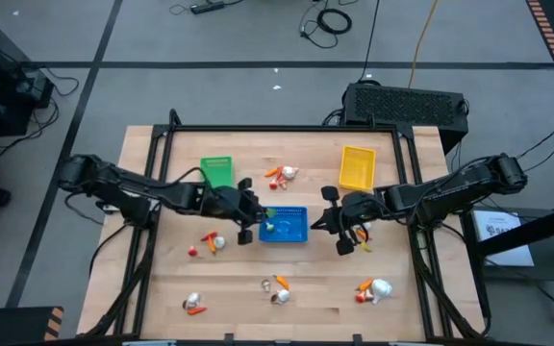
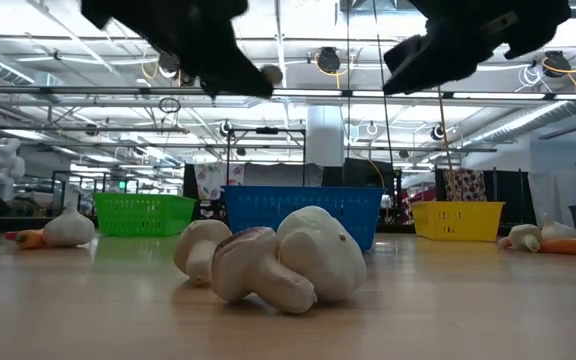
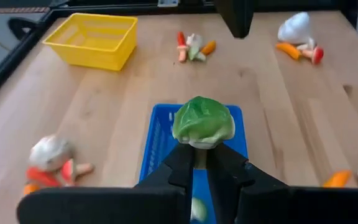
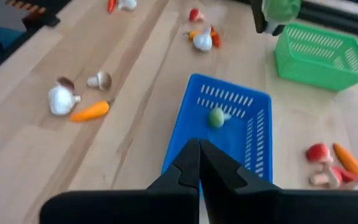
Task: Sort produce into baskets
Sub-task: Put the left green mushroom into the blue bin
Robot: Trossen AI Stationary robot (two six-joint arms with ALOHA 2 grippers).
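Note:
The green leafy piece hangs high above the blue basket (image 1: 291, 231), so my left gripper keeps hold of it for now.
A blue basket (image 1: 291, 231) sits at the table's middle with a small green ball (image 4: 215, 117) inside it. The green basket (image 1: 216, 171) stands at the far left and the yellow basket (image 1: 357, 167) at the far right. My left gripper (image 1: 258, 213) is shut on a green leafy piece of produce (image 3: 202, 121), which it holds over the blue basket's left end (image 3: 157, 143). My right gripper (image 4: 199, 155) hangs shut and holding nothing, just right of the blue basket. My left gripper pinches the leafy piece's pale lower end (image 3: 201, 144) between its two fingertips (image 3: 182, 163). The fingers come from the table's left, slanting downward. The piece stands out beyond the fingertips, lifted clear above the blue basket.
Loose produce lies in small clusters: carrot and garlic pieces at the far middle (image 1: 282, 174), left of the blue basket (image 1: 210, 243), and along the near edge (image 1: 193, 305), (image 1: 278, 288), (image 1: 375, 288). Mushrooms and a garlic bulb (image 2: 268, 260) lie closest to the low camera.

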